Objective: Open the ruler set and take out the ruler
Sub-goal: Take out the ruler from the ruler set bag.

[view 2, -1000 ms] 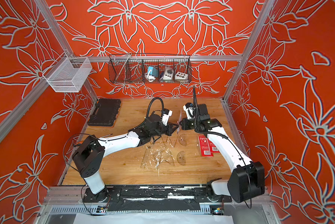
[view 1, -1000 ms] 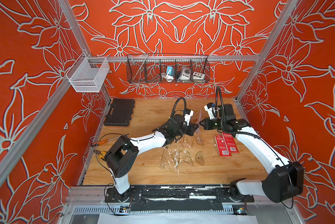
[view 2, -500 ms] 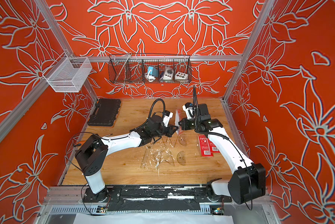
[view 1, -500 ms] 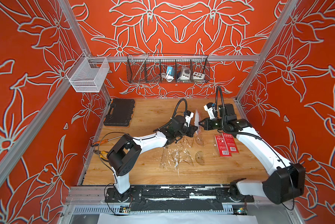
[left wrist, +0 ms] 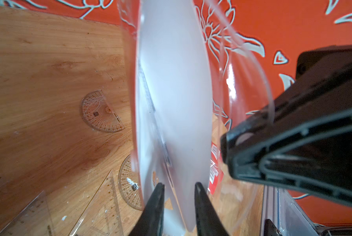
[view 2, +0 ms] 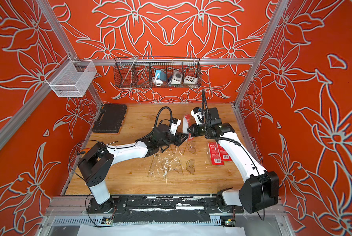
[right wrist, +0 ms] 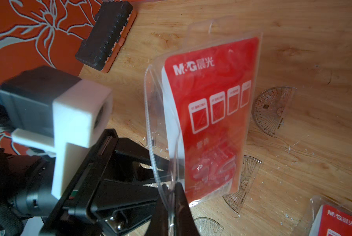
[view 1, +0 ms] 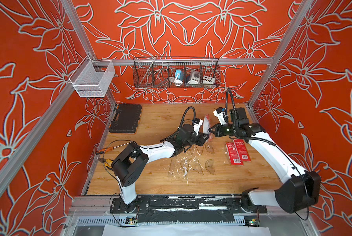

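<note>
My left gripper will take out the clear ruler next, grabbing its edge at the pouch's open side, away from the flap.
The ruler set [view 1: 206, 124] is a clear pouch with a red and white card, held upright above the table's back middle in both top views [view 2: 186, 125]. My right gripper [right wrist: 174, 186] is shut on the pouch's clear flap edge [right wrist: 150, 114], pulling it away from the red card [right wrist: 212, 114]. My left gripper [left wrist: 178, 185] reaches in from the opposite side, its fingers parted on either side of the white card back [left wrist: 175, 102]. A graduated clear ruler edge [left wrist: 150, 102] shows through the pouch. The grippers nearly meet [view 1: 208, 132].
Loose clear protractors [view 1: 209, 166] and set squares [view 1: 183, 165] lie on the wooden table below the arms. Two more red ruler packs [view 1: 237, 152] lie to the right. A black tool case [view 1: 126, 118] sits back left, and a screwdriver [view 1: 109, 147] lies at the left edge. A wire basket [view 1: 176, 72] hangs on the back wall.
My left gripper's jaws have come apart from shut. The pouch now shows more of its face between the two grippers. The right gripper keeps its hold.
</note>
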Robot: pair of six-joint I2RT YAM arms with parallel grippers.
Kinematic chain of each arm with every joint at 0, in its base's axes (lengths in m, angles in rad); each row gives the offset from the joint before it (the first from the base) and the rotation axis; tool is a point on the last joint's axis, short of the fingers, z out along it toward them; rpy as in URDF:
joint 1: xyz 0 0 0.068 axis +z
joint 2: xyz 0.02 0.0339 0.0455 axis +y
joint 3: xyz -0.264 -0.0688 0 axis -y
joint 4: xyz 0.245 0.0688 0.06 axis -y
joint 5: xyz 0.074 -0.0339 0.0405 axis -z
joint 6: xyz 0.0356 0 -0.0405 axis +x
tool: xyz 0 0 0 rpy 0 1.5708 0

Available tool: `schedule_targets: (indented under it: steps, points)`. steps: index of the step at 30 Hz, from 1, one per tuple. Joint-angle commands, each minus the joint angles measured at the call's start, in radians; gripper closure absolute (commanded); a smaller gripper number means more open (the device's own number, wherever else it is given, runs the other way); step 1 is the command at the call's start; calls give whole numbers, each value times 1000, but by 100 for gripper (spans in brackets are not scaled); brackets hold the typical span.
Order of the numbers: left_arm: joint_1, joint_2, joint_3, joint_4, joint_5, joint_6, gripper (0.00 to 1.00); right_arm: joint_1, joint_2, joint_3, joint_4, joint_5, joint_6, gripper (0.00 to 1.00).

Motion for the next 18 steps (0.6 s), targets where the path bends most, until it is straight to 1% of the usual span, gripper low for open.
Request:
schedule_targets:
  steps: [1, 7, 12, 14, 18]
  points:
    - [-1, -27, -12, 37, -11, -7, 71, -6, 2, 44, -8, -30, -20, 100]
    - [0, 10, 37, 28, -56, -29, 72, -6, 5, 34, 13, -62, -5, 100]
    - [-1, 50, 78, 36, -56, -53, 75, -6, -6, 13, 11, -57, -10, 100]
    - [-1, 62, 85, 40, -53, -60, 80, -7, -11, 6, 8, -51, -12, 100]
    - [0, 77, 96, 16, -52, -59, 94, -9, -20, 3, 0, -30, -17, 100]
